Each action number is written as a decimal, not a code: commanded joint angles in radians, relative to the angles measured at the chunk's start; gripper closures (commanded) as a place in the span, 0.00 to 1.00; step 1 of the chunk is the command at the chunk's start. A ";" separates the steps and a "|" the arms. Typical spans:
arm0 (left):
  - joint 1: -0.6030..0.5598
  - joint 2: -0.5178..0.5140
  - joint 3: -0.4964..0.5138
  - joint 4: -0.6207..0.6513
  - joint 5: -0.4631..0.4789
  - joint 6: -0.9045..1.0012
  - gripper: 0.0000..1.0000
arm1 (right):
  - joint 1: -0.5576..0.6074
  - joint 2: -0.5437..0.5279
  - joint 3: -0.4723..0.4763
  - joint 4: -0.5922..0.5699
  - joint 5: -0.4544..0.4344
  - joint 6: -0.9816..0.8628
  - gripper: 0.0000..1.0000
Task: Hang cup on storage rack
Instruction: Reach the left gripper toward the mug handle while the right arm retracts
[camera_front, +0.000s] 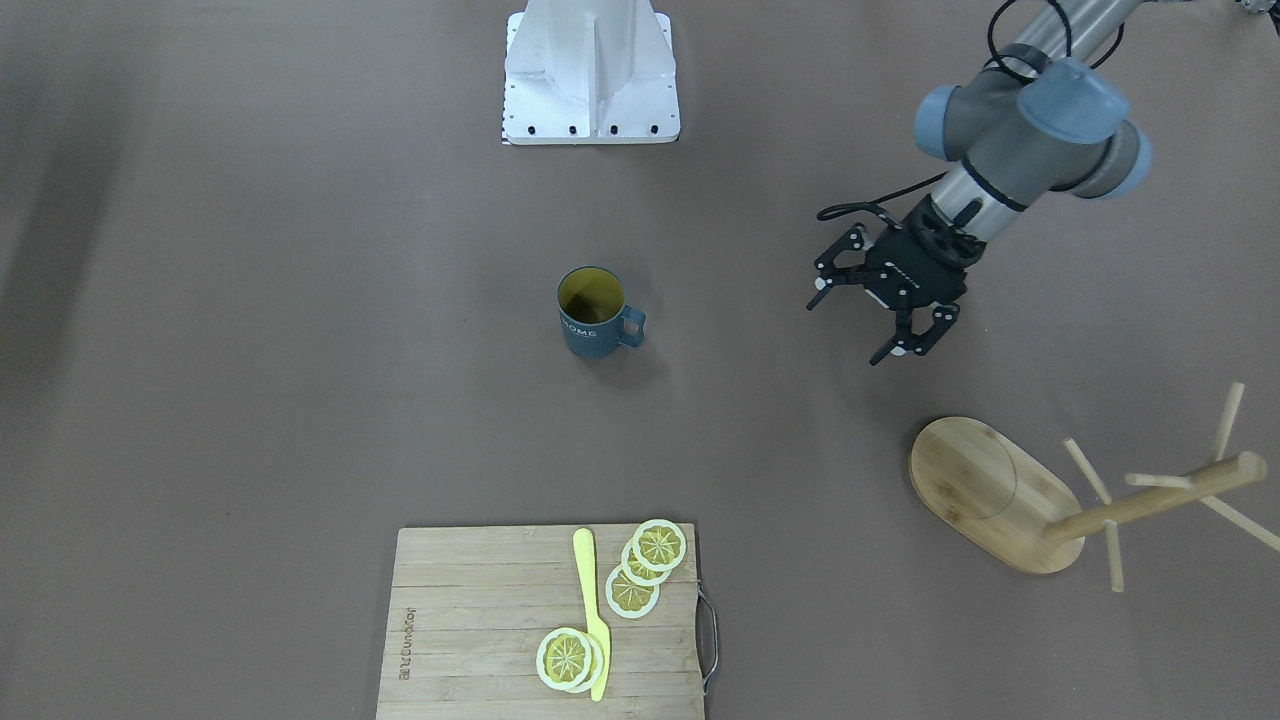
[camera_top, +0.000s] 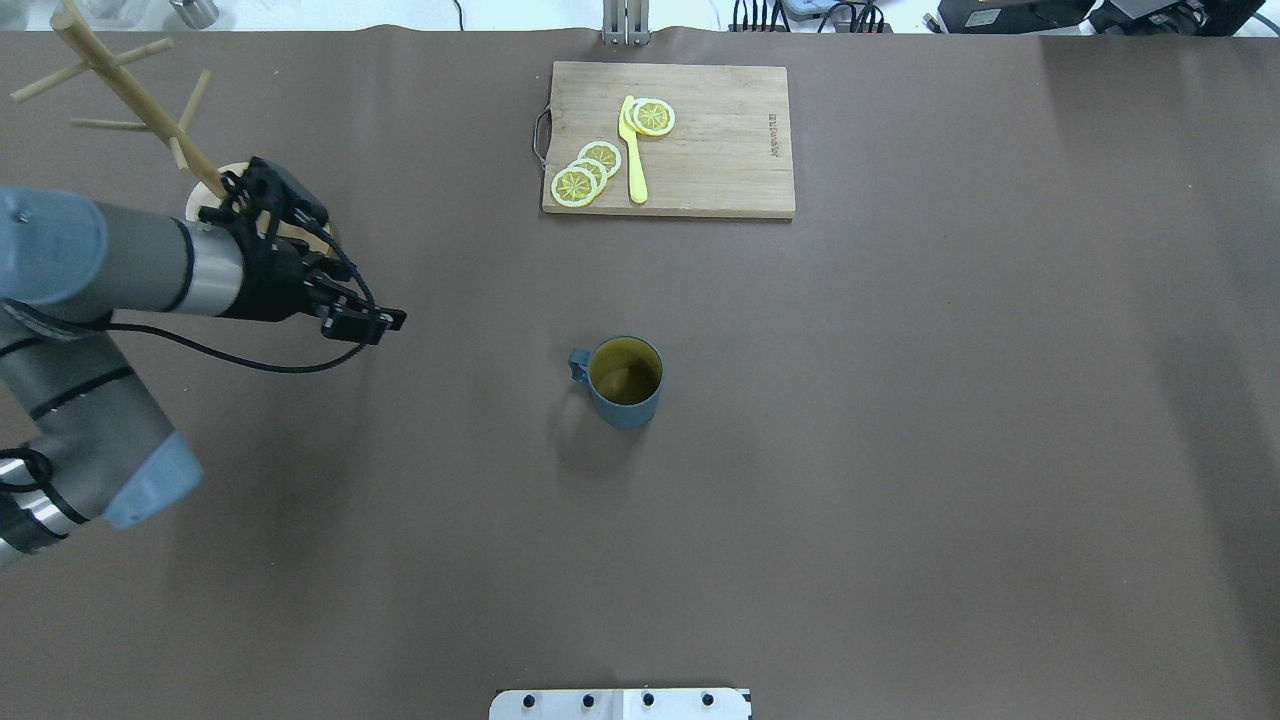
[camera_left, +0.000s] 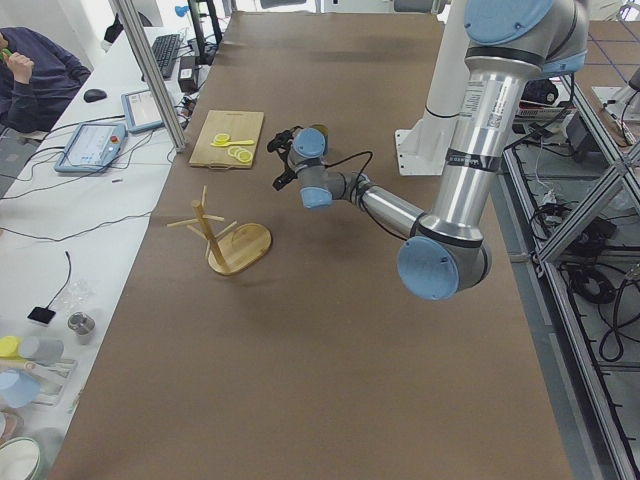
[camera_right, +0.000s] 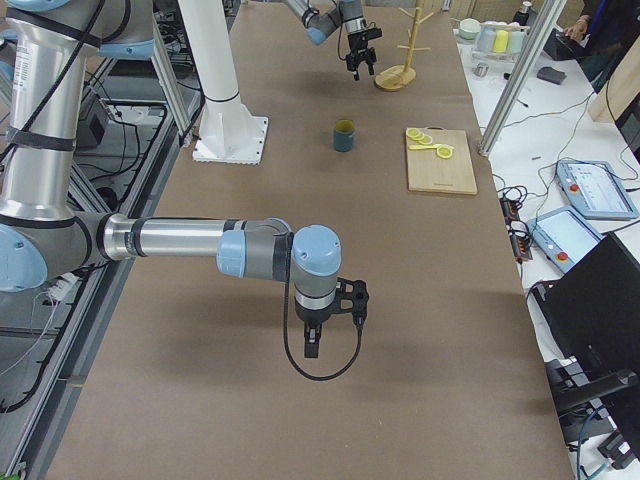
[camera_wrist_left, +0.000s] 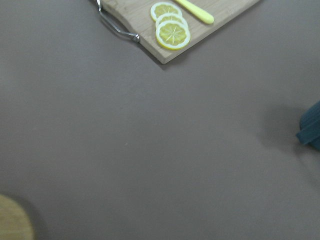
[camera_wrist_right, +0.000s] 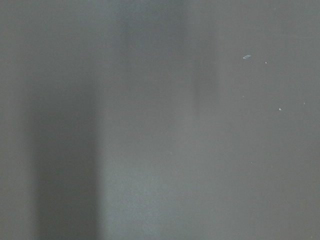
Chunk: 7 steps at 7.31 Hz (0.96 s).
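Observation:
The robot's left gripper will next grab the cup by its narrow, flat-sided handle (camera_front: 635, 326), since the cup's body (camera_front: 590, 326) is wide and round.
The dark teal cup (camera_front: 590, 318) stands upright mid-table, its handle toward the robot's left; it also shows in the overhead view (camera_top: 625, 385) and at the right edge of the left wrist view (camera_wrist_left: 312, 131). The bamboo storage rack (camera_front: 985, 490) stands at the far left of the table (camera_top: 130, 90), its pegs bare. My left gripper (camera_front: 846, 332) is open and empty, hovering between rack and cup, closer to the rack's base (camera_top: 372, 325). My right gripper (camera_right: 325, 320) shows only in the exterior right view, far from the cup; it is empty, but I cannot tell whether it is open.
A wooden cutting board (camera_front: 480, 620) with lemon slices (camera_front: 645, 565) and a yellow knife (camera_front: 592, 610) lies at the table's far edge from the robot. The white robot base mount (camera_front: 590, 80) sits at the near edge. Bare brown table lies between gripper and cup.

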 joint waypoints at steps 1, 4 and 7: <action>0.126 -0.096 0.080 -0.025 0.182 -0.066 0.03 | 0.005 -0.002 0.001 0.000 0.001 0.001 0.00; 0.250 -0.112 0.105 -0.080 0.318 -0.097 0.04 | 0.005 0.003 0.000 0.000 0.002 0.004 0.00; 0.317 -0.170 0.160 -0.088 0.385 -0.109 0.10 | 0.005 0.007 0.000 0.000 0.002 0.005 0.00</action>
